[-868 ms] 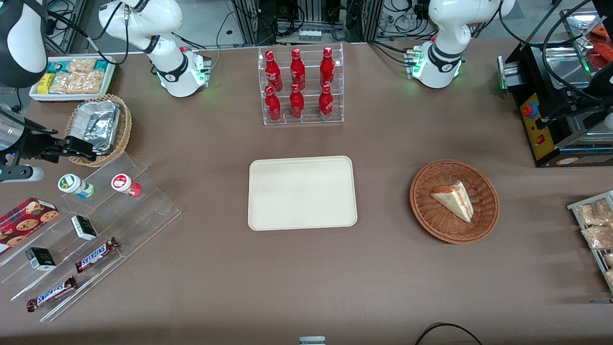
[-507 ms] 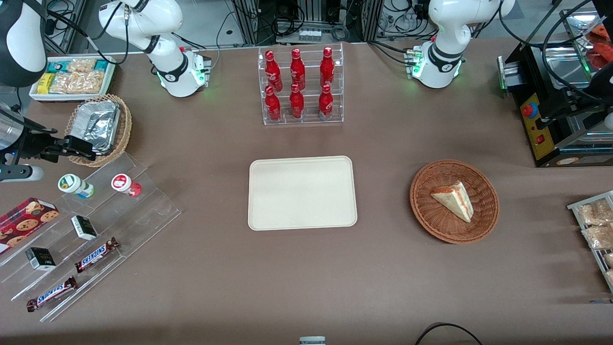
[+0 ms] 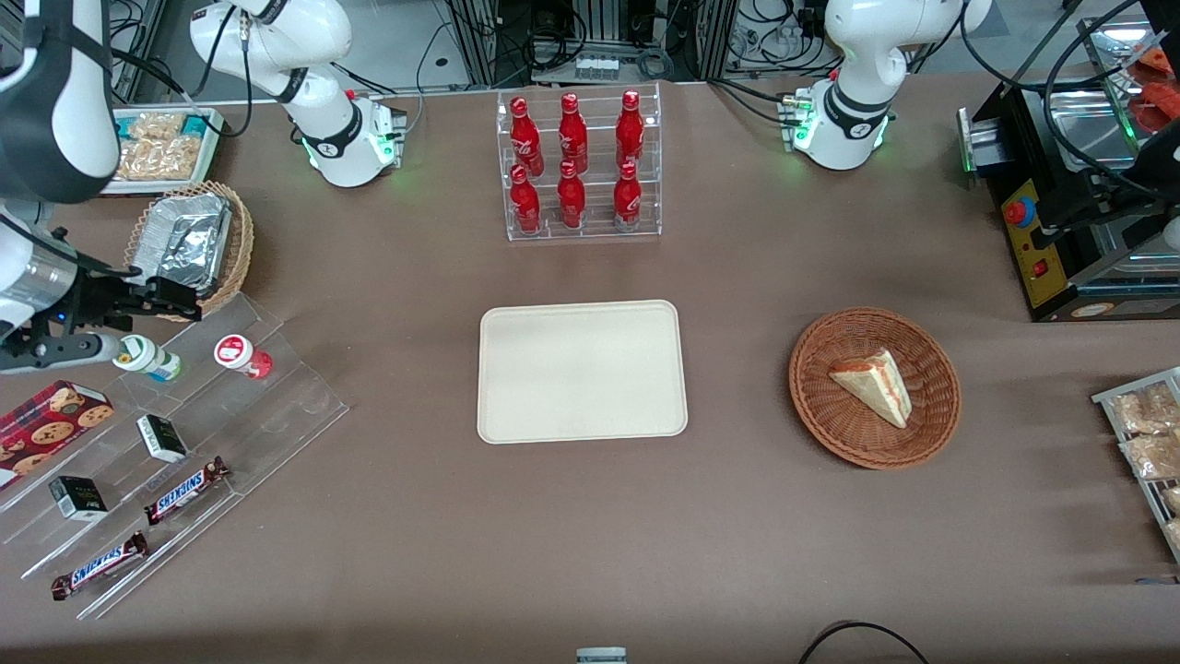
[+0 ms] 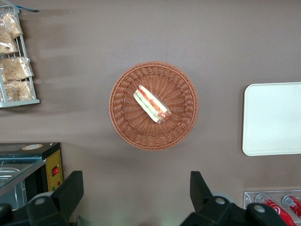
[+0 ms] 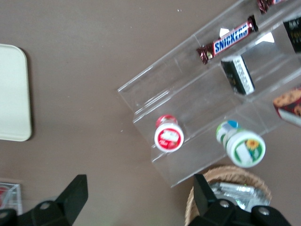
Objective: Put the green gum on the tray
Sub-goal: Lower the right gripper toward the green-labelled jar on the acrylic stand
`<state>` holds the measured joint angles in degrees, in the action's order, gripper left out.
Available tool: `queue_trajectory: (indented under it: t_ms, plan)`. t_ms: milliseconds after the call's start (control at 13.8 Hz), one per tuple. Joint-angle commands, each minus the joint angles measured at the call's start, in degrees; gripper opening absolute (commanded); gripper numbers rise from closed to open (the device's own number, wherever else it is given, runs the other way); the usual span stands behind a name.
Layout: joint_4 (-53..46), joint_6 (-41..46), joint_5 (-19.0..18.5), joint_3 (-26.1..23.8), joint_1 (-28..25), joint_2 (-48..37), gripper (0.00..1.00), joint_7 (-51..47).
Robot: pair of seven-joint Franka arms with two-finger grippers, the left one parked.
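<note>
My right gripper is to grab the green gum next by its white canister body (image 3: 155, 361), so that it can put the gum on the tray (image 3: 581, 371).
The green gum (image 3: 152, 360) (image 5: 244, 147), a small white canister with a green-and-white lid, stands on the top step of a clear acrylic stand (image 3: 277, 406), beside a like canister with a red lid (image 3: 241, 355) (image 5: 168, 137). My right gripper (image 3: 175, 300) (image 5: 140, 200) hovers open above the table between that step and a wicker basket, holding nothing; the gum sits just off one fingertip (image 5: 202, 190), outside the jaws. In the front view the wrist covers part of the gum's lid. The cream tray (image 3: 581, 371) (image 5: 14, 94) lies at the table's middle, bare.
A wicker basket with a foil container (image 3: 189, 244) stands close by the gripper. Snickers bars (image 3: 184, 489) and small black boxes (image 3: 161, 438) fill the lower steps, and a cookie box (image 3: 46, 420) stands on the top step. A bottle rack (image 3: 579, 166) and a sandwich basket (image 3: 874, 387) stand farther off.
The right arm has shifted toward the acrylic stand; its wrist now overlaps the green gum's lid in the front view. The gum and tray have not moved.
</note>
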<state>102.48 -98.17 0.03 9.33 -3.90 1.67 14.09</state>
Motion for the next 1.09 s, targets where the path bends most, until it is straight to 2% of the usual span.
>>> queue_trajectory:
  t_ms: [0,217,362,724,1013]
  plan:
    - [3.4,-6.0,-1.1,0.2,2.9,0.6,1.00,12.6]
    - [3.8,-10.2,-0.9,0.2,7.1,3.6,1.00,30.8]
    - [3.8,-11.8,-0.5,0.2,9.4,5.0,1.00,38.0]
    - [4.0,-11.3,-0.4,0.2,13.5,5.5,1.00,45.8]
    - [6.2,-11.9,0.1,0.2,15.5,4.7,1.00,45.3]
